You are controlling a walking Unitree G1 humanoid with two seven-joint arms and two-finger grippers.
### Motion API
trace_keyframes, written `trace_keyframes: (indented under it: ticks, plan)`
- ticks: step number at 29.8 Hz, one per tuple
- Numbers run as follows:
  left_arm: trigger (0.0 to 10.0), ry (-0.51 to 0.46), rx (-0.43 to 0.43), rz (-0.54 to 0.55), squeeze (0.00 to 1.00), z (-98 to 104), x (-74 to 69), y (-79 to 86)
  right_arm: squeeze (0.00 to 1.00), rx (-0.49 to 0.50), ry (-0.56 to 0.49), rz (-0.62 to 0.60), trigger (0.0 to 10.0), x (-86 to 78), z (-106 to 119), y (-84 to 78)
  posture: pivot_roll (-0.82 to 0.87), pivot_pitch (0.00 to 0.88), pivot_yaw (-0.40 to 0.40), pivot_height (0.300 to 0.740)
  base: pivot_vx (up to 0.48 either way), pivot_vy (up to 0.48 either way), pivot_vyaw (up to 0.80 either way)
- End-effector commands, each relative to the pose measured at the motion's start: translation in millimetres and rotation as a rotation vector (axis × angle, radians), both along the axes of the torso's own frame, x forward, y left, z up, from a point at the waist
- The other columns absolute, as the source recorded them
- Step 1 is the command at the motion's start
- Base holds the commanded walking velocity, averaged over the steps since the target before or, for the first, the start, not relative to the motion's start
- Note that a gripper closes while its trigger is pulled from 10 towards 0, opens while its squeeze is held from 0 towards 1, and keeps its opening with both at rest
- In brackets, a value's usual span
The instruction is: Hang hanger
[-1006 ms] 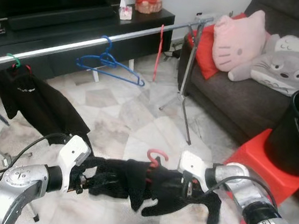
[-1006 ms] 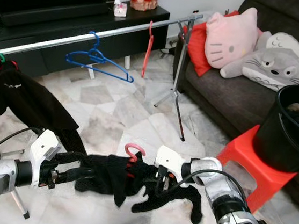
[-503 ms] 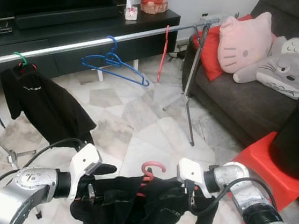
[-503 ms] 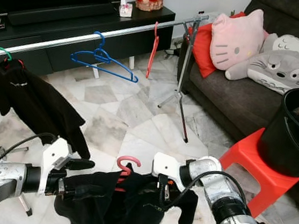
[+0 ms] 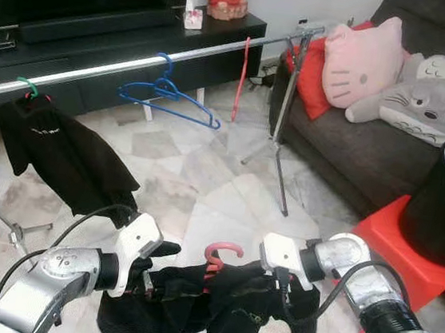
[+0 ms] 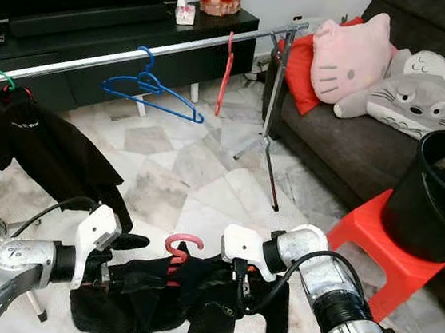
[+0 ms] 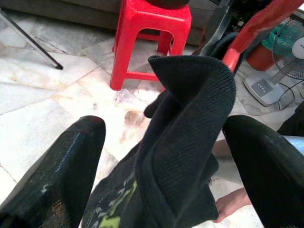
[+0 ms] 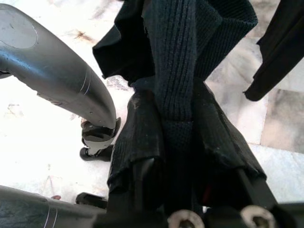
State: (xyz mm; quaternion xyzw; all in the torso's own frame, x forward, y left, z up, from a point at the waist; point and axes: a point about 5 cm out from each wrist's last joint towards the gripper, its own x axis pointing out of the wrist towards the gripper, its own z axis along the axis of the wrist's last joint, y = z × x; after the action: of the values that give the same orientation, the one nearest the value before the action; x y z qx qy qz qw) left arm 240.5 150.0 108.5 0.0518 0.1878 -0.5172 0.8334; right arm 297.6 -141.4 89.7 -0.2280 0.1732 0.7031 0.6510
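The garment hangs with its lower cloth slack below the hanger, so my left gripper will next grab it by its raised ribbed fold (image 7: 178, 147).
A pink-red hanger (image 5: 223, 253) carries a black knit garment (image 5: 191, 303), held low over the floor between my two grippers. My right gripper (image 5: 276, 292) is shut on the garment's right shoulder; the right wrist view shows its fingers (image 8: 137, 161) pinching the knit cloth (image 8: 175, 57). My left gripper (image 5: 159, 275) is at the garment's left side, open. In the left wrist view its fingers (image 7: 66, 171) stand wide apart with a fold of cloth (image 7: 190, 133) draped between them and the hanger (image 7: 251, 33) beyond. The silver rail (image 5: 138, 62) runs across ahead, well above the hanger hook.
On the rail hang a blue hanger (image 5: 166, 96), a red hanger (image 5: 242, 68) and a black shirt (image 5: 55, 151) on a green hanger. The rail's stand leg (image 5: 280, 157) is ahead. A red stool (image 5: 403, 235) with a black bucket (image 5: 444, 200) and the sofa (image 5: 353, 149) are at right.
The garment, stretched flat between the grippers a second ago, now hangs bunched. My left gripper has moved right, closer to the hanger hook, and the grippers stand nearer each other.
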Motion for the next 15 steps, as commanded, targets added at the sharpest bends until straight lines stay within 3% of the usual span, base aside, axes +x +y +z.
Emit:
trace_keyframes:
  ticks: [1, 8, 9, 11, 12, 15]
  plan:
    - [10.0, -0.001, 0.018, -0.003, 0.00, -2.8, 0.3, 0.4, 0.00, 0.040, -0.020, 0.018, 10.0, 0.2, 7.3, 3.3, -0.06, 0.001, 0.057, 0.740, 0.000, 0.000, 0.00]
    - [9.9, 0.003, 0.010, -0.015, 0.00, -4.0, 0.5, -1.1, 0.00, 0.048, -0.027, 0.017, 10.0, 1.1, 9.8, 7.0, -0.06, 0.000, 0.057, 0.740, 0.000, 0.000, 0.00]
    - [7.7, 0.006, 0.007, -0.022, 0.00, -3.8, 0.3, -2.5, 0.00, 0.054, -0.031, 0.018, 10.0, 2.0, 11.3, 8.7, -0.06, 0.000, 0.057, 0.740, 0.000, 0.000, 0.00]
    - [7.7, 0.007, 0.006, -0.024, 0.00, -3.7, 0.3, -3.0, 0.00, 0.056, -0.031, 0.018, 10.0, 2.3, 11.7, 9.2, -0.06, 0.000, 0.057, 0.740, 0.000, 0.000, 0.00]
    - [4.0, 0.008, 0.001, -0.028, 0.00, -3.6, 0.3, -3.8, 0.00, 0.058, -0.032, 0.020, 10.0, 2.3, 12.3, 10.3, -0.06, 0.000, 0.056, 0.740, 0.000, 0.000, 0.00]
    - [3.5, 0.011, -0.007, -0.036, 0.00, -3.5, 0.1, -5.4, 0.00, 0.063, -0.034, 0.025, 10.0, 2.4, 13.2, 12.2, -0.06, 0.000, 0.056, 0.740, 0.000, 0.000, 0.00]
